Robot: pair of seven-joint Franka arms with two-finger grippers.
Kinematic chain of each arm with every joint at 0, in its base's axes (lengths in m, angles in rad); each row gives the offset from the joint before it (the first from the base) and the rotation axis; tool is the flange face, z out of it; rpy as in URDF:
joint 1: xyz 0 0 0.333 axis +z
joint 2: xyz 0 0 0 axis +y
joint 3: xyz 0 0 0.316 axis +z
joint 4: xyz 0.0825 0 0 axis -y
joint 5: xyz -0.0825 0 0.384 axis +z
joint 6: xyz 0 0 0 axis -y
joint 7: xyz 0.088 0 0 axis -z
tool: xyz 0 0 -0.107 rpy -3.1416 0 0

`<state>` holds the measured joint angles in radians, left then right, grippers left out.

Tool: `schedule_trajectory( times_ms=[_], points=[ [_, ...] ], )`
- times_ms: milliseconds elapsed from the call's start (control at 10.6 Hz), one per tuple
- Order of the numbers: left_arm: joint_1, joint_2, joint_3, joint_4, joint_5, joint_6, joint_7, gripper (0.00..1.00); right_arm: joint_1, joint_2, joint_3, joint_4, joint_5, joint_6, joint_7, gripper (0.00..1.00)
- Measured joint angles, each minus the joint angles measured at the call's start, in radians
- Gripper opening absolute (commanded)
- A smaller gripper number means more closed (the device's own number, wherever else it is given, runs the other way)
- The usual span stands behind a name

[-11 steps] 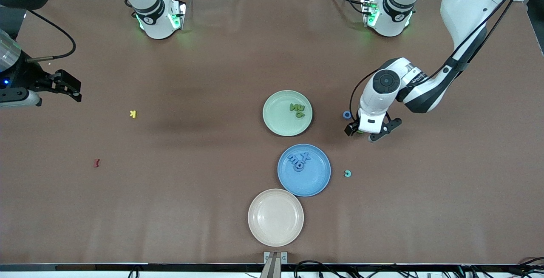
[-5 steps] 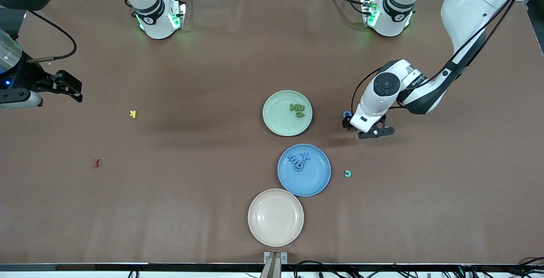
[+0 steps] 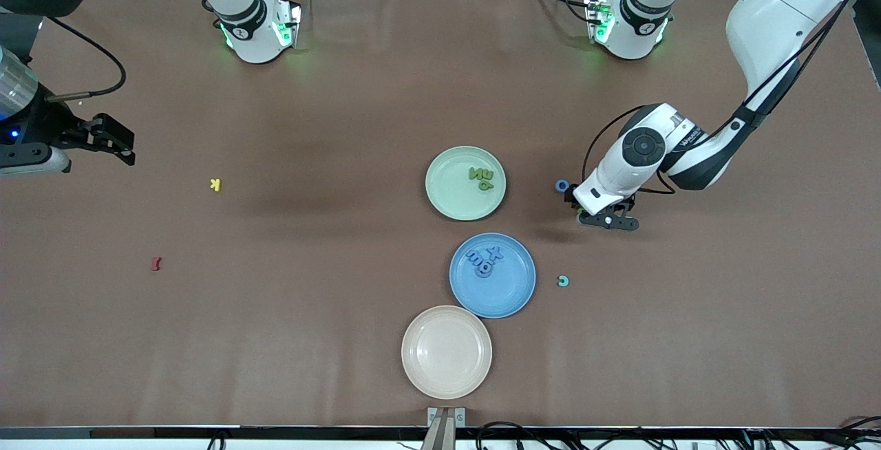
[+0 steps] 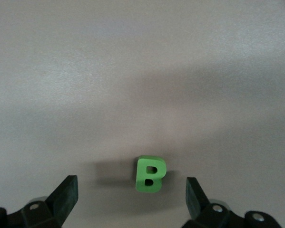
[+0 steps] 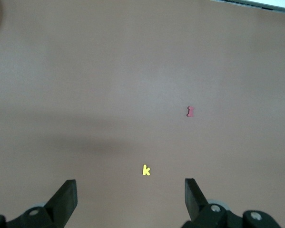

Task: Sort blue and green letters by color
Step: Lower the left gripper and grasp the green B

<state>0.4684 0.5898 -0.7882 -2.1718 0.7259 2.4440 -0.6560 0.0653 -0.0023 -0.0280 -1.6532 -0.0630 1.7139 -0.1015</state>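
I need to pick up the green letter B by its body (image 4: 150, 174) with my left gripper next, so it can be sorted with the green letters.
A green letter B (image 4: 150, 174) lies flat on the table between the open fingers of my left gripper (image 4: 131, 188). In the front view that gripper (image 3: 594, 212) sits low over the table, beside the green plate (image 3: 447, 195) toward the left arm's end, and it hides the B. A blue ring-shaped letter (image 3: 562, 186) lies just beside the gripper. The green plate holds green letters (image 3: 482, 177). The blue plate (image 3: 509, 292) holds blue letters (image 3: 485, 261). My right gripper (image 3: 110, 142) waits open and empty at the right arm's end, also shown in its wrist view (image 5: 130, 190).
A teal letter C (image 3: 564, 281) lies beside the blue plate toward the left arm's end. An empty beige plate (image 3: 447, 351) sits nearest the camera. A yellow K (image 3: 215, 184) and a dark red I (image 3: 156, 264) lie toward the right arm's end; both show in the right wrist view, K (image 5: 146, 170) and I (image 5: 190, 111).
My left gripper has turned and shifted slightly toward the left arm's end, staying open and low over the green B. The right arm has moved slightly in toward the table's middle.
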Motion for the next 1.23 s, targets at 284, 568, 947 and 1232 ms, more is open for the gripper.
schedule_trajectory(
  times_ms=[284, 568, 947, 1232],
  points=[
    [-0.001, 0.015, -0.003, 0.004, 0.0, 0.002, 0.007, 1.0, 0.0, 0.0, 0.0, 0.0, 0.0, 0.0, 0.0, 1.0],
    [-0.001, 0.021, -0.003, 0.011, 0.0, 0.004, 0.009, 1.0, 0.0, 0.0, 0.002, 0.0, 0.0, -0.001, 0.0, 1.0],
    [-0.002, 0.041, -0.003, 0.022, 0.0, 0.004, 0.009, 1.0, 0.0, 0.0, 0.003, 0.0, 0.0, -0.001, 0.0, 1.0],
    [-0.004, 0.048, -0.003, 0.022, 0.0, 0.004, 0.009, 0.31, 0.0, 0.0, 0.003, 0.0, 0.0, -0.001, 0.0, 1.0]
  ],
)
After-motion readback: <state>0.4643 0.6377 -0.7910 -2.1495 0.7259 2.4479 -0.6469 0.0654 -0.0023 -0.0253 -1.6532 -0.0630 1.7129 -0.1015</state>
